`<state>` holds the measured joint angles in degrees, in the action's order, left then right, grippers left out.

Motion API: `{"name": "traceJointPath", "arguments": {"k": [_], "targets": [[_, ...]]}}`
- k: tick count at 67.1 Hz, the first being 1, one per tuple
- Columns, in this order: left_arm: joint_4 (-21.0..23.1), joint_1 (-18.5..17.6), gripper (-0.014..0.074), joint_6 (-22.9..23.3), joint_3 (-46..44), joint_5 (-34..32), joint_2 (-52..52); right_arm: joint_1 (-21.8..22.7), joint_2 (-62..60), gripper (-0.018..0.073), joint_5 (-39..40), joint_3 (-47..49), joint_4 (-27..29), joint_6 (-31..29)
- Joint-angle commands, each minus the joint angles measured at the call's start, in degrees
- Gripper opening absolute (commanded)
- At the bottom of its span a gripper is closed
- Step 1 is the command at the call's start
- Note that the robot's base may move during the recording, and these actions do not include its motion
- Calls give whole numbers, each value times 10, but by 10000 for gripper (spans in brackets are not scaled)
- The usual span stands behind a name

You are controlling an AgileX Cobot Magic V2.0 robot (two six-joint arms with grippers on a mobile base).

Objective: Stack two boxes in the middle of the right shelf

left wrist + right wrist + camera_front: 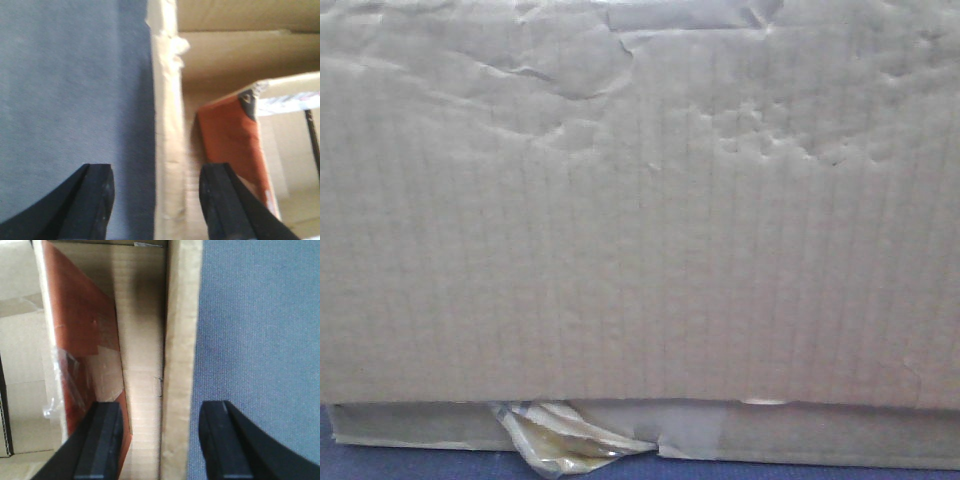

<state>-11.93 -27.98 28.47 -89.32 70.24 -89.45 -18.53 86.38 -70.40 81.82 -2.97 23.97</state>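
The large box needs to be lifted for stacking on the shelf, so my left gripper should next grab the box's cardboard side by its top edge.
The large box fills the front view with its dented, wrinkled tan face. It rests on the blue cloth, above its own bottom flap, whose torn yellowish tape peels at the front. In the left wrist view my left gripper is open and straddles a cardboard wall: one finger over blue cloth, the other inside the box. My right gripper is open too and straddles a cardboard wall the same way. I cannot tell which box these walls belong to. The shelf is out of view.
Blue cloth surface lies under the boxes, and it shows as blue cloth and blue cloth in the wrist views. A smaller open box with orange-red outer sides stands inside the open box, and the same orange-red box has clear plastic by it.
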Motion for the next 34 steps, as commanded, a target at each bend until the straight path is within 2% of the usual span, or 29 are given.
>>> {"name": "traceJointPath", "arguments": {"k": [1, 14, 23, 34], "targets": [[10, 2, 298, -1, 1, -3, -6, 3, -3, 246, 4, -1, -5, -3], [11, 2, 298, -1, 14, -3, -18, 3, -3, 246, 4, -1, -5, -4], [-15, 2, 298, -1, 20, -3, -18, 3, -3, 246, 4, -1, -6, -4], [-5, 3, 298, -1, 20, -3, -18, 3, -3, 246, 4, -1, -6, -4]]}}
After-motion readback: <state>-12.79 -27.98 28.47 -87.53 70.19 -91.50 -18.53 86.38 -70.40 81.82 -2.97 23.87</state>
